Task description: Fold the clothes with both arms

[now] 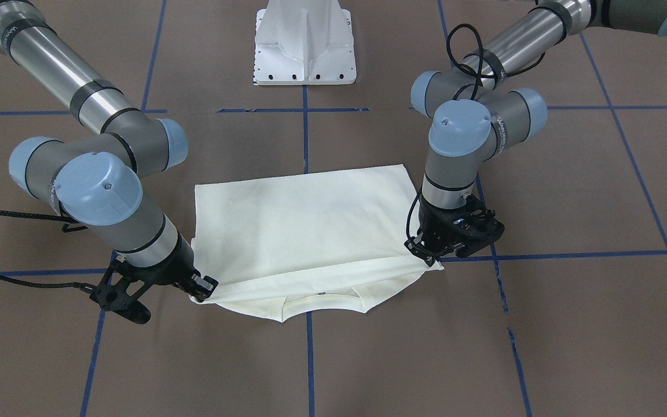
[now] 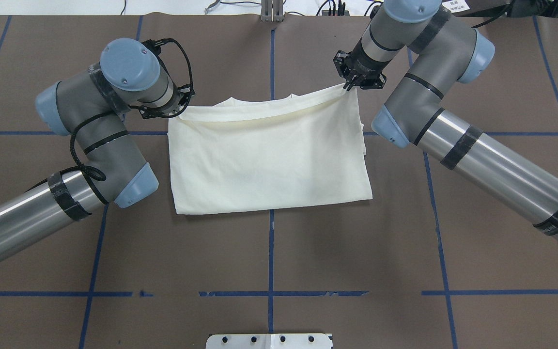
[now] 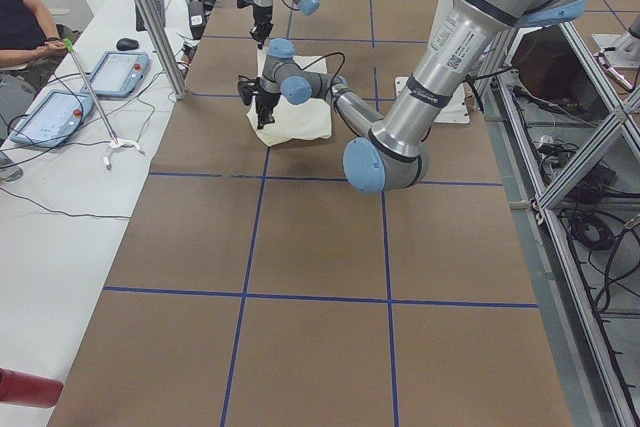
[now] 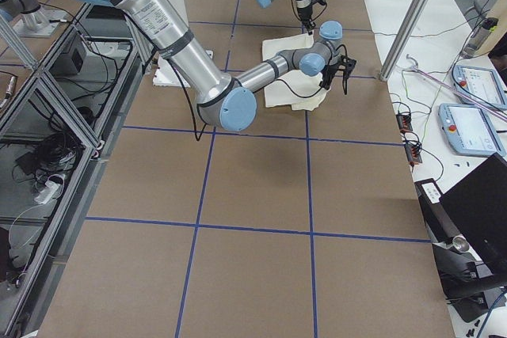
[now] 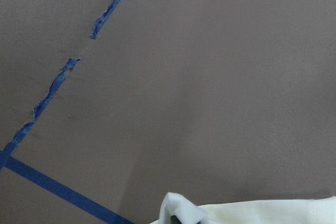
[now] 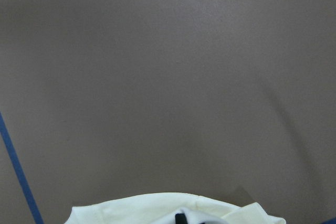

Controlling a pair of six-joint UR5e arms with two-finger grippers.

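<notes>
The folded layer's corner sits low along the shirt's collar side, stretched flat, and would lie flat, so it is time for my left gripper to release it now.
The cream T-shirt [image 2: 269, 155] lies folded on the brown table, plain side up, with its collar [image 1: 322, 298] at the edge far from the robot base. No print shows. My left gripper [image 2: 181, 105] is shut on the folded layer's far corner on my left side; it also shows in the front view [image 1: 431, 256]. My right gripper [image 2: 349, 86] is shut on the other far corner; it also shows in the front view [image 1: 199, 288]. Both corners are held slightly off the table. Shirt cloth shows at the bottom of both wrist views [image 5: 252, 212] [image 6: 157, 209].
Blue tape lines [image 2: 271, 228] grid the brown table. The white pedestal base [image 1: 304, 43] stands at the robot's edge. In the exterior left view, an operator [image 3: 25, 27] sits at a side bench with tablets [image 3: 50, 112].
</notes>
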